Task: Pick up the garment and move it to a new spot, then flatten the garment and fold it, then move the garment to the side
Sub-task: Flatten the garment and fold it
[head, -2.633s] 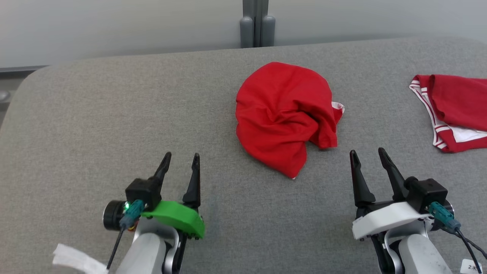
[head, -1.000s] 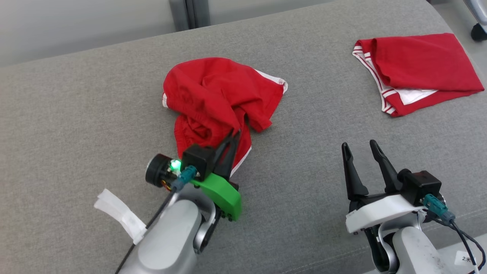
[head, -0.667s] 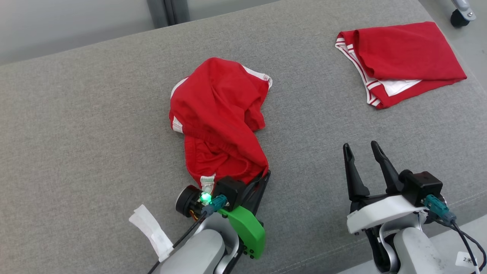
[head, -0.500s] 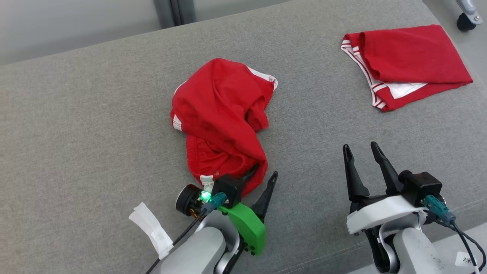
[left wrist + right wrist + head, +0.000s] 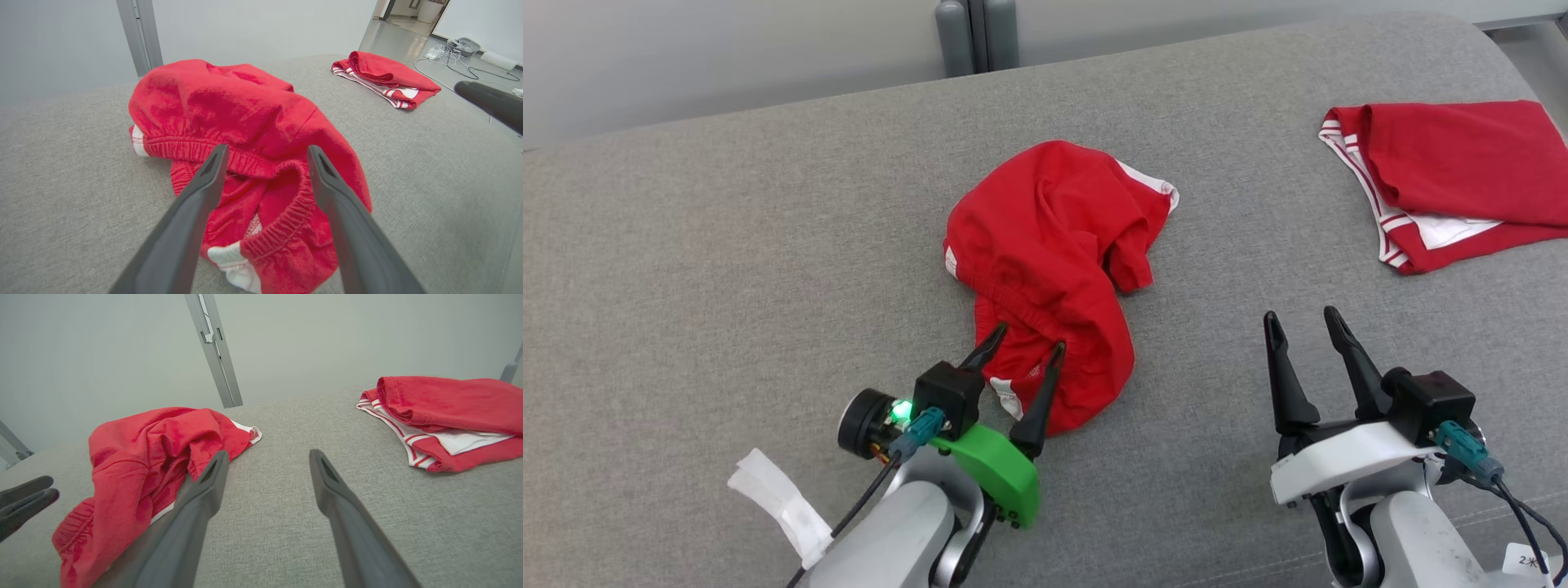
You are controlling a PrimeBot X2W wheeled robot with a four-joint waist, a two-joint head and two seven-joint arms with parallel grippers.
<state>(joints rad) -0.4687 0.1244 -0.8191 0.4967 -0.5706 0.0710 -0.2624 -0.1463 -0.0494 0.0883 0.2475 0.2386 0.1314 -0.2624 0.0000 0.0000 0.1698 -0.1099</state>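
Note:
My left gripper will grab the garment next by the ribbed waistband edge. That edge stands up in a fold, while the red cloth (image 5: 1042, 230) behind it lies loose.
A crumpled red garment (image 5: 1054, 261) with white trim and an elastic waistband lies in a heap at the middle of the grey padded surface (image 5: 727, 245). My left gripper (image 5: 1027, 340) is open, its fingers straddling the near waistband end (image 5: 265, 171) of the garment without holding it. My right gripper (image 5: 1298, 320) stands open over bare surface to the garment's right, with nothing between its fingers (image 5: 265, 457). The right wrist view has the garment (image 5: 139, 457) at its left.
A second red garment (image 5: 1454, 180) with white stripes lies folded at the far right, also in the left wrist view (image 5: 384, 77) and the right wrist view (image 5: 441, 412). A grey post (image 5: 976, 37) stands behind the surface's far edge.
My left gripper dragged the garment toward the near edge, then opened and let it go. It now sits open over the waistband end. The head camera has shifted; the right gripper stayed open.

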